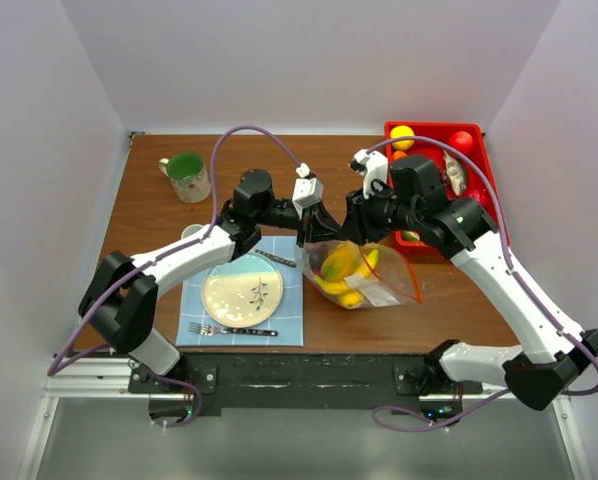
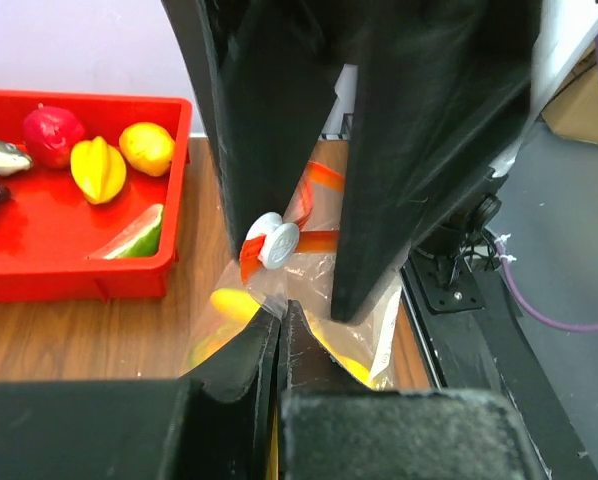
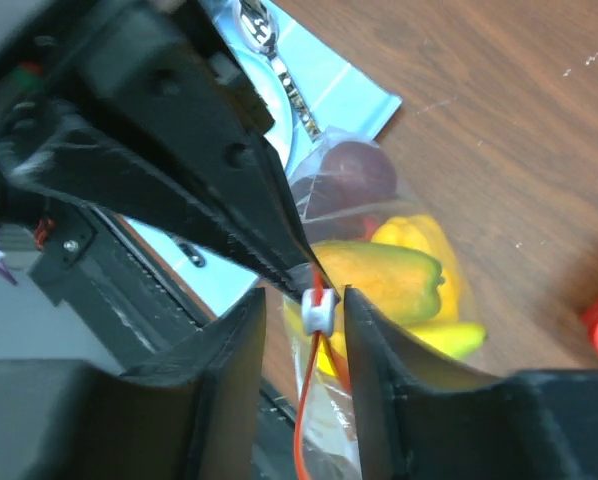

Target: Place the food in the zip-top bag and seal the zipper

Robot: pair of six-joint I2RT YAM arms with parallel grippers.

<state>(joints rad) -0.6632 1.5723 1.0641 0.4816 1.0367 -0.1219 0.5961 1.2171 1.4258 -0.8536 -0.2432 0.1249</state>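
Observation:
The right gripper should seal the zipper, so it needs to grab the white slider (image 3: 319, 313) by both sides next.
The clear zip-top bag (image 1: 384, 285) lies on the table between both arms, with yellow food (image 1: 343, 268) inside. In the right wrist view I make out a yellow-green piece (image 3: 379, 275) and a dark purple one (image 3: 345, 170) through the plastic. My left gripper (image 2: 278, 312) is shut on the bag's edge just below the zipper (image 2: 317, 240). The white slider (image 3: 319, 313) sits on the orange-red strip, and my right gripper (image 3: 303, 298) stands open around it, small gaps at both sides. More food lies in the red tray (image 2: 79, 275): a red piece (image 2: 51, 133), a yellow star fruit (image 2: 97, 168), a lemon (image 2: 146, 147).
A green mug (image 1: 187, 175) stands at the back left. A plate (image 1: 242, 290), a fork (image 1: 229, 330) and another utensil (image 1: 275, 259) rest on a blue placemat (image 1: 284, 325) left of the bag. The red tray (image 1: 476, 137) is at the back right.

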